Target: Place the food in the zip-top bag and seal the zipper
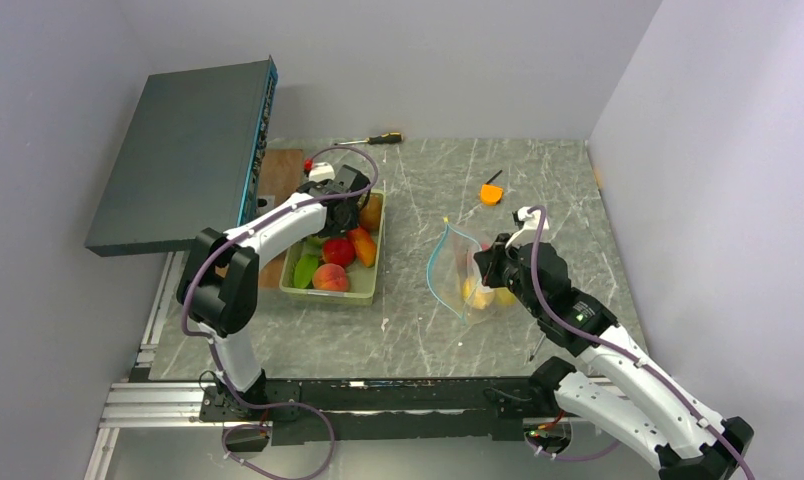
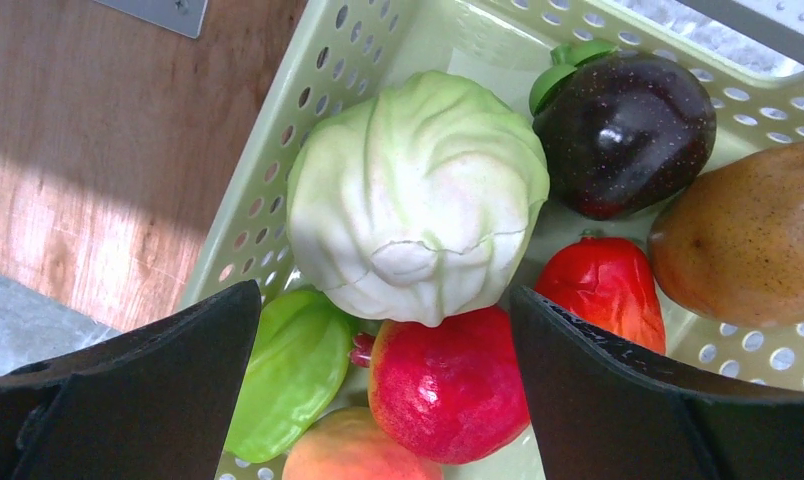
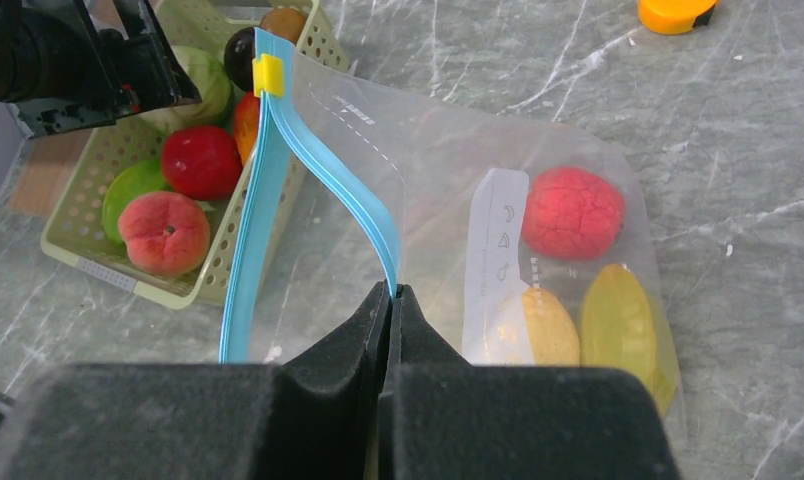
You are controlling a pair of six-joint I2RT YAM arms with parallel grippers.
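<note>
I should next grab the cabbage's pale end beside the pomegranate with my left gripper, so the cabbage's rounded green end stays free to enter the bag (image 3: 438, 160).
The food lies in a pale green tray (image 1: 366, 293): a white cabbage (image 2: 418, 195), a red pomegranate (image 2: 448, 385), a green fruit (image 2: 293, 370), a peach (image 2: 353, 450), a dark purple fruit (image 2: 623, 130), a brown fruit (image 2: 753, 235) and a red one (image 2: 603, 285). My left gripper (image 2: 383, 292) is open just above the cabbage, also in the top view (image 1: 350, 208). The zip-top bag (image 3: 438, 160) lies right of the tray, mouth open, holding a red fruit (image 3: 573, 212) and two yellow ones (image 3: 543, 325). My right gripper (image 3: 390, 290) is shut on the teal-blue zipper (image 3: 348, 180).
A yellow slider (image 3: 267, 72) sits at the zipper's far end. A small orange tool (image 1: 491, 193) and a screwdriver (image 1: 373, 139) lie on the marble table behind. A dark flat box (image 1: 183, 150) leans at the left over a wooden board (image 1: 283, 165).
</note>
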